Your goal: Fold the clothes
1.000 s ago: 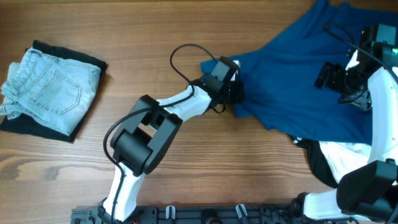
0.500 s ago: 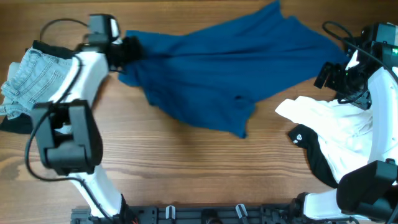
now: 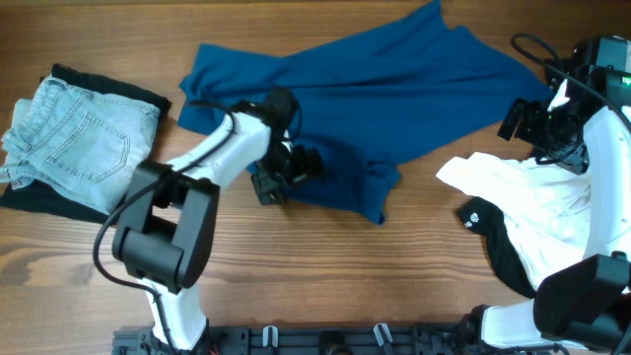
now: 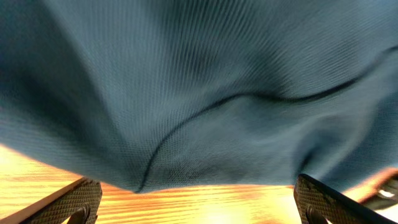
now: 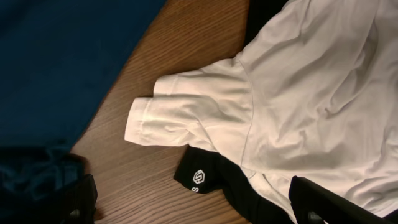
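My left gripper is about to take the deep-blue shirt's near edge (image 3: 295, 192) (image 4: 164, 177) by the seam next, so that both grippers can spread the shirt for folding.
The deep-blue shirt (image 3: 375, 89) lies spread and rumpled across the far middle of the table. My left gripper (image 3: 288, 176) hovers at the shirt's near edge, open. In the left wrist view blue cloth (image 4: 205, 93) fills the frame above a strip of wood, and the left gripper (image 4: 199, 205) holds nothing. My right gripper (image 3: 523, 120) stands open at the far right, beside the shirt's right end. Below the right gripper (image 5: 193, 205) lie a white garment (image 5: 298, 93) and a black garment (image 5: 211, 177) with a small white logo. Folded pale denim shorts (image 3: 79, 138) rest at the left.
A black cloth (image 3: 30, 197) lies under the shorts at the left edge. The white garment (image 3: 532, 207) and black garment (image 3: 498, 251) are piled at the right, near the right arm's base. Bare wood (image 3: 345, 276) runs along the front of the table.
My left gripper dragged the blue shirt leftward, then opened and let go of it. It has since swung back right to the shirt's near edge. The right arm has not moved.
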{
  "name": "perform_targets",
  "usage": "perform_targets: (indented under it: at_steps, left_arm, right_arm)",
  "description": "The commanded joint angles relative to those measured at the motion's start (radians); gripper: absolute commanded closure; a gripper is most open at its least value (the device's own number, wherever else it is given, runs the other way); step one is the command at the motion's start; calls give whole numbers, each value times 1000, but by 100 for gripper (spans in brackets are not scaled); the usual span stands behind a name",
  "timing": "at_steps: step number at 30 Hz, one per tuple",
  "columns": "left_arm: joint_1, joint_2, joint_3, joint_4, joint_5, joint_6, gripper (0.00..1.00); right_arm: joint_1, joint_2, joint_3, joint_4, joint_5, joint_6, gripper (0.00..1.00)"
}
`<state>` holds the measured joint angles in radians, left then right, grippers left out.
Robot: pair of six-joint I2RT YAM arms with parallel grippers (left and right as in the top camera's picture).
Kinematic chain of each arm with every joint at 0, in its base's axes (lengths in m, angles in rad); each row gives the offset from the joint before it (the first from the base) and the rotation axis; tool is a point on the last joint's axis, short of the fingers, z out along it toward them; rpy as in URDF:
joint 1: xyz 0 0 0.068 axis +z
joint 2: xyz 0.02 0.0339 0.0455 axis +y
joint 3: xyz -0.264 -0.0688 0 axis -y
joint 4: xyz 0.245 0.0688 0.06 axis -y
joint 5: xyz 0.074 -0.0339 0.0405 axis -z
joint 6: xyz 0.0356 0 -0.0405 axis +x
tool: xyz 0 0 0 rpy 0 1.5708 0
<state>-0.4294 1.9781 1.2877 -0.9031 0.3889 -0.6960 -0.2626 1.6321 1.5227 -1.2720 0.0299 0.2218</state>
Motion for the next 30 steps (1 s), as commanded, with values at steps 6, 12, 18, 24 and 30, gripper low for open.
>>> perform_targets:
  at_steps: [6,12,18,24,30]
  left_arm:
    - [-127,-5,-119,261,-181,-285,25]
    - [-189,-5,-119,212,-183,-289,21]
    - [-208,-2,-119,223,-361,-394,18]
    - [-208,2,-131,279,-441,-397,46]
    - [-207,1,-131,233,-454,-380,96]
  right_arm:
    - [2,-15,7,-5,-6,-13,0]
    - [2,-15,7,-8,-6,-13,0]
    - [2,-15,7,-8,-6,-13,0]
    - [2,-15,7,-12,-6,-13,0]
    - [1,-15,7,-16,-6,-13,0]
